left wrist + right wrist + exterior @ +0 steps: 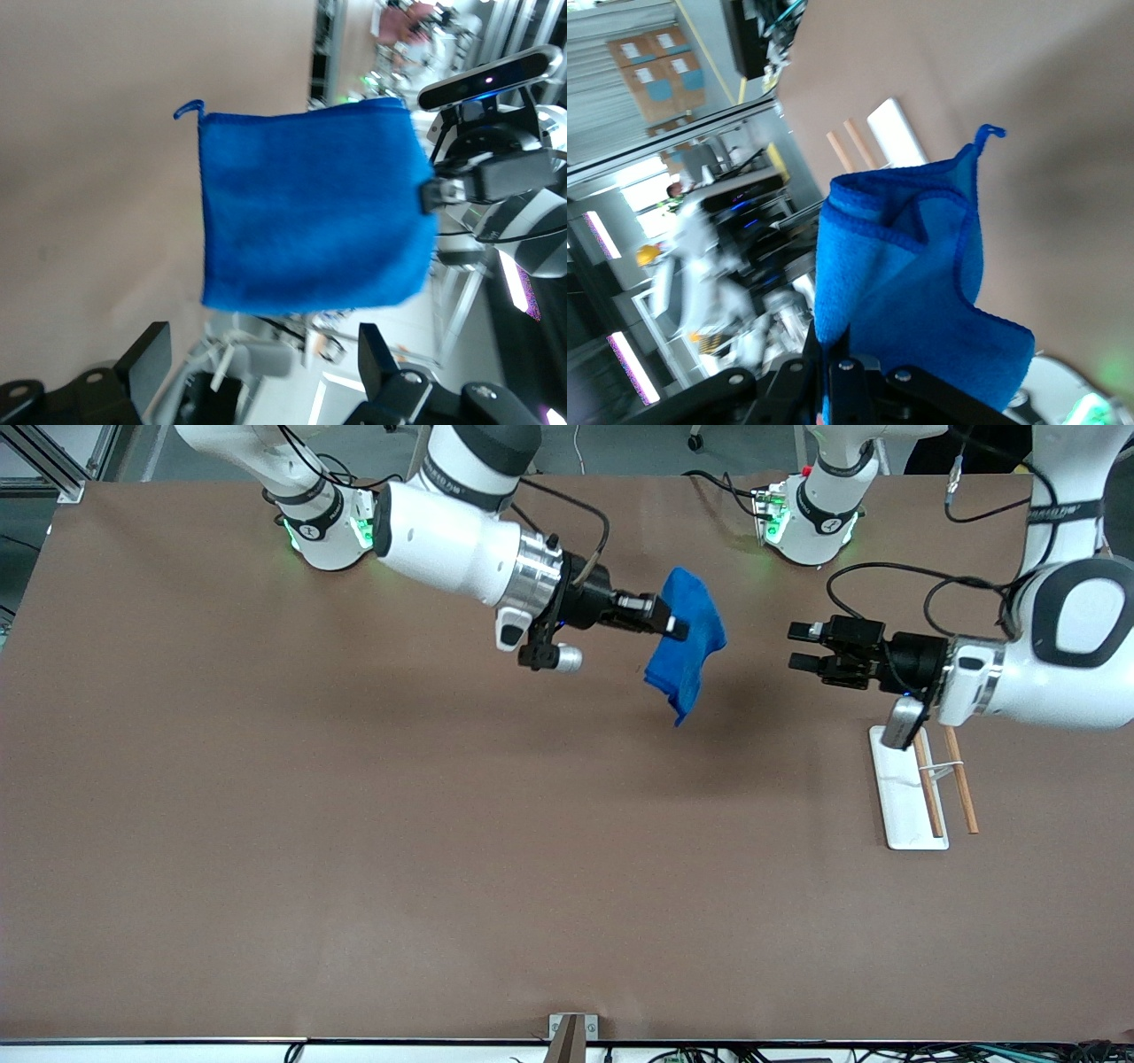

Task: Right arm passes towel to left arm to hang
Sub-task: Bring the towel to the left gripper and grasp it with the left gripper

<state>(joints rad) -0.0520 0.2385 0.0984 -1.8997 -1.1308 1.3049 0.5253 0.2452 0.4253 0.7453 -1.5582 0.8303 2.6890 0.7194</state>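
Note:
Next, my left gripper grabs the towel by its edge near the corner loop [209,142], to hang the towel [310,212] over the wooden rods.
The towel [689,638] is a bright blue fuzzy cloth with a small loop at one corner. It hangs in the air over the table's middle, pinched at one edge by my right gripper [675,628], which is shut on it. In the right wrist view the towel [912,292] rises from the shut jaws. My left gripper [802,647] is open and empty, level with the towel and a short gap from it, toward the left arm's end. In the left wrist view the towel [310,212] hangs flat ahead of the open fingers [151,359], apart from them.
A white base [905,793] with two wooden rods [961,779] stands on the brown table [354,850] under the left arm's wrist. The arms' bases stand along the table's edge farthest from the front camera.

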